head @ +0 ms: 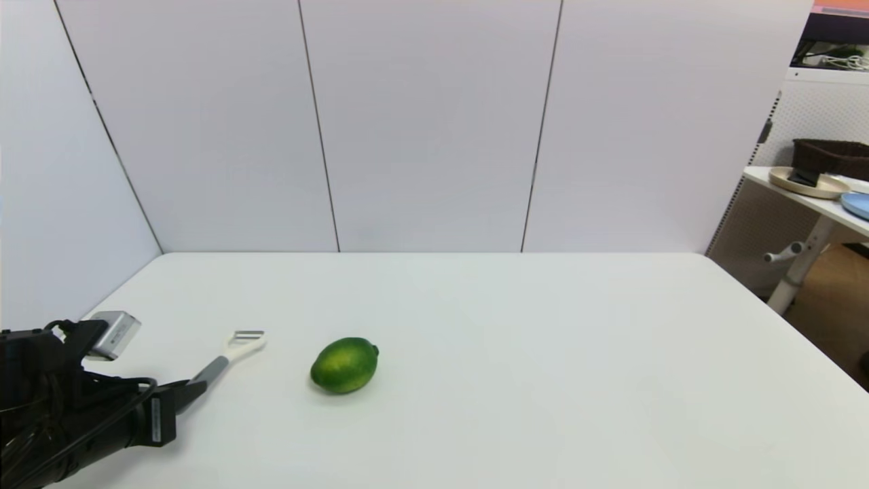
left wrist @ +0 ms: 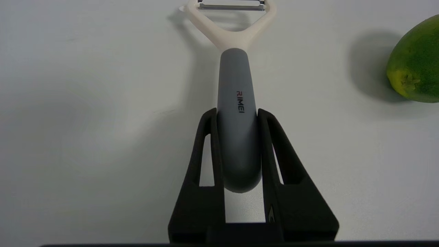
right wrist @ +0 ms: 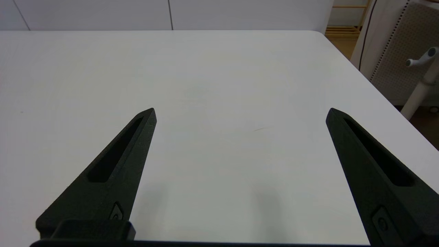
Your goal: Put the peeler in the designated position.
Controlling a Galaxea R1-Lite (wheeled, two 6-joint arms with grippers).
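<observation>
The peeler's forked head (head: 242,346) and handle lie low over the white table beside the lime (head: 344,365), so it is now time for my left gripper to open.
The peeler (head: 231,356) is held just above the table's near left, its grey handle toward me and its cream forked head and metal blade pointing away. My left gripper (head: 193,390) is shut on the rear half of that handle; in the left wrist view both black fingers (left wrist: 209,137) press the sides of the peeler (left wrist: 236,103). A green lime (head: 344,365) rests on the table a little to the right of the peeler head, apart from it, and the lime (left wrist: 416,61) also shows in the left wrist view. My right gripper (right wrist: 240,113) hangs open over bare table, parked out of the head view.
The white table (head: 509,353) is walled by grey panels behind and on the left. Past its right edge stands another small table (head: 815,197) with plates and a dark basket.
</observation>
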